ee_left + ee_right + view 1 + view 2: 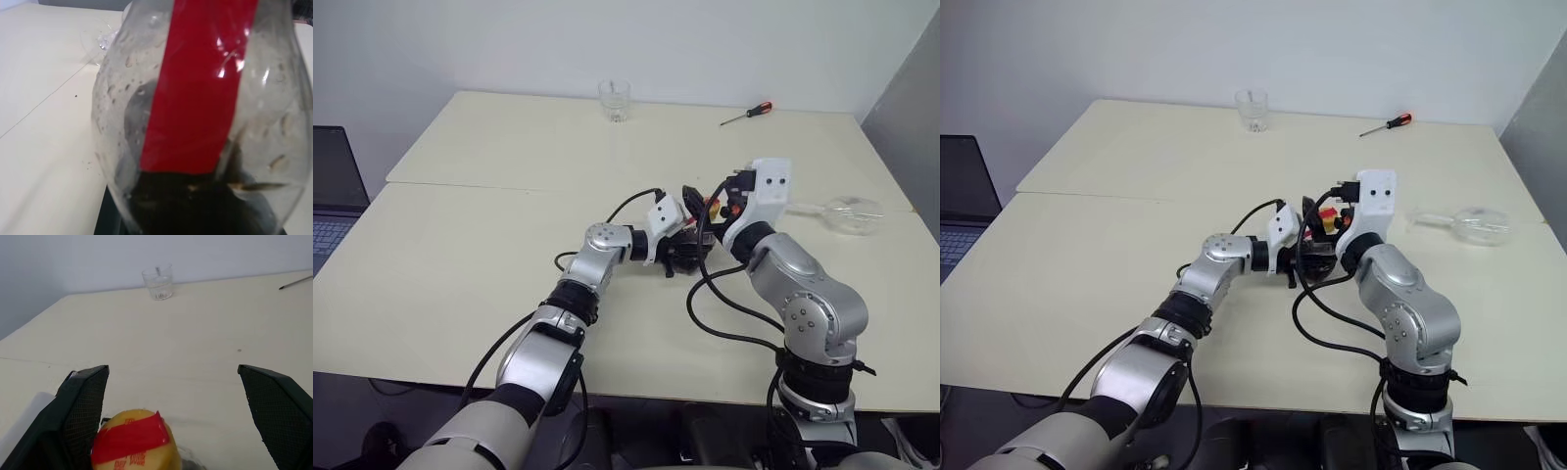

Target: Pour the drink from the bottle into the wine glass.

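Observation:
My right gripper needs to move about 3 cm across, toward the cap, and about 1 cm down before it closes on it. The yellow cap is low beside one pad and isn't centred between my fingers yet.
My left gripper is shut on the bottle at the middle of the table. It is a clear bulbous bottle with a red label strip. The dark drink sits in its lower part. Its cap is yellow with red tape across it. My right gripper is open, one black finger on each side of the cap, just above and behind it. The wine glass lies on its side on the table at the right, apart from both grippers.
A short clear tumbler stands at the table's far edge. A red-handled screwdriver lies at the far right. A laptop sits off the table's left side. Black cables loop beside both arms.

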Controlling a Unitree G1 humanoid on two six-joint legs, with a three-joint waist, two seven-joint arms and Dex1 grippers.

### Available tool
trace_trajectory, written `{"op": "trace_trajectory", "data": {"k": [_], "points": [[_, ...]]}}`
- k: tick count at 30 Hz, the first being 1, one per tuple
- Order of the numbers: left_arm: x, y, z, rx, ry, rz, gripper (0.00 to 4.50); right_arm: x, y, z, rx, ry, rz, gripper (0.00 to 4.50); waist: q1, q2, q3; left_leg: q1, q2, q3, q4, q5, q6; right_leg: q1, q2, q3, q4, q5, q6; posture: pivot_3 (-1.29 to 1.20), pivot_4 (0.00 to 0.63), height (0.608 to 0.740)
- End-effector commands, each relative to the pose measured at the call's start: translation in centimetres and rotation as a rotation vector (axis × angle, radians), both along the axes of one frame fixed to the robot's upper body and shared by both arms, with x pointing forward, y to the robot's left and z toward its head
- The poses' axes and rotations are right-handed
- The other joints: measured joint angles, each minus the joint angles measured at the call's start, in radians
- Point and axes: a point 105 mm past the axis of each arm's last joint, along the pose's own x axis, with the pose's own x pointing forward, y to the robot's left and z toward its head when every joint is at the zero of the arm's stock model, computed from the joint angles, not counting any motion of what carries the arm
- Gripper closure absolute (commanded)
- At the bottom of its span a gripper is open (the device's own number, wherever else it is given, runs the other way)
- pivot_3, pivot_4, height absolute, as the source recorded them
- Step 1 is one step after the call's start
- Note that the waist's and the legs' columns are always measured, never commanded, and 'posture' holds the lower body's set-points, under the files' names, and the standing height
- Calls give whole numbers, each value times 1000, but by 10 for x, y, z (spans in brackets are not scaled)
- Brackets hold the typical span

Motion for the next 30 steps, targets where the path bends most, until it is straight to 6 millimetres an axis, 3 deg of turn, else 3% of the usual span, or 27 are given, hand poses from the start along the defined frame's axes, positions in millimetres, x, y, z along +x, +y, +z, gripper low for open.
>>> {"op": "trace_trajectory", "data": {"k": [1, 30], "points": [[-1, -5, 19, -42, -62, -17, 3637, -1, -2, 14, 17, -63, -10, 0, 0, 0, 0, 0, 0, 0, 0, 0, 0, 0, 0, 0, 0, 0, 0, 0, 150, 740], [-1, 3, 21, -33, -75, -7, 3691, -18, -21, 6, 56, -56, 26, 0, 0, 0, 0, 0, 0, 0, 0, 0, 0, 0, 0, 0, 0, 0, 0, 0, 150, 740]]}}
